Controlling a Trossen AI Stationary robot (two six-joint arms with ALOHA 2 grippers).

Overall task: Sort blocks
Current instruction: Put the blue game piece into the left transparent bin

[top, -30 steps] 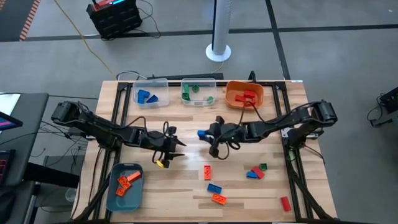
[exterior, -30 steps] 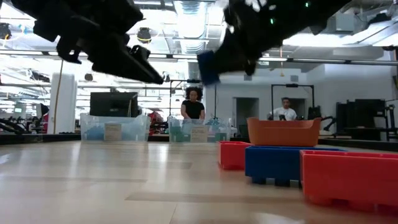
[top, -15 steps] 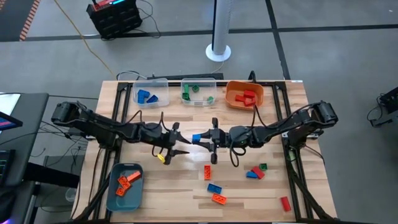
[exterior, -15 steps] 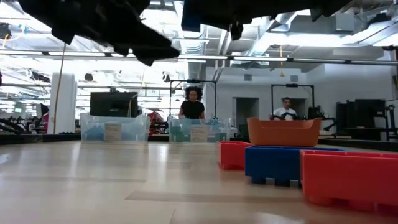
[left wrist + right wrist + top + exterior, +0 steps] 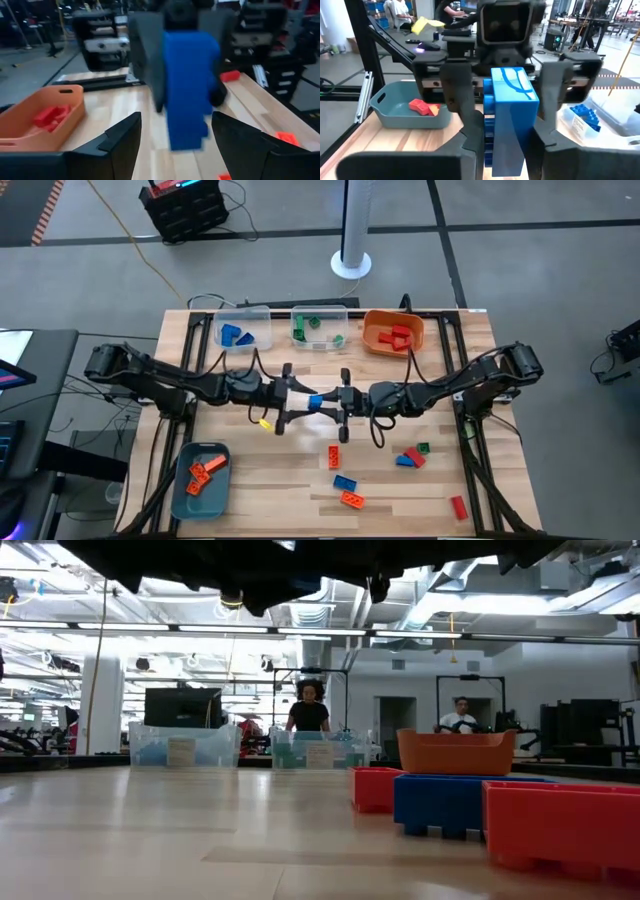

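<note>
My left gripper's fingers stop short of the blue block's loose end (image 5: 314,402) (image 5: 186,135), so closing now would miss. It moves toward the block's loose end next, then closes.
A blue block (image 5: 512,112) hangs well above the middle of the table, with my right gripper (image 5: 324,401) shut on it. My left gripper (image 5: 175,127) faces it head-on from the table's left, level and open. Its two fingers (image 5: 455,85) stand on either side of the block's free end (image 5: 187,90) without touching. More blocks lie loose on the near right of the table: an orange one (image 5: 333,457), a blue one (image 5: 345,482), another orange one (image 5: 351,500), a small mixed cluster (image 5: 410,457) and a red one (image 5: 459,507). My right gripper pinches the blue block between its two fingers (image 5: 470,137), one on each opposite side face (image 5: 492,130). The fingers lie level and point toward the table's left. The block is lifted clear of the table and sticks out past the fingertips toward my left gripper.
Along the far edge stand a clear bin with blue blocks (image 5: 243,330), a clear bin with green blocks (image 5: 320,327) and an orange bin with red blocks (image 5: 393,332). A teal bin with orange blocks (image 5: 200,480) sits near left. People stand in the room beyond.
My left gripper has risen, tipped up to level and moved toward the table's right until its fingers flank the blue block; it has opened wider. My right gripper first rose and tipped level with the block, then kept still.
</note>
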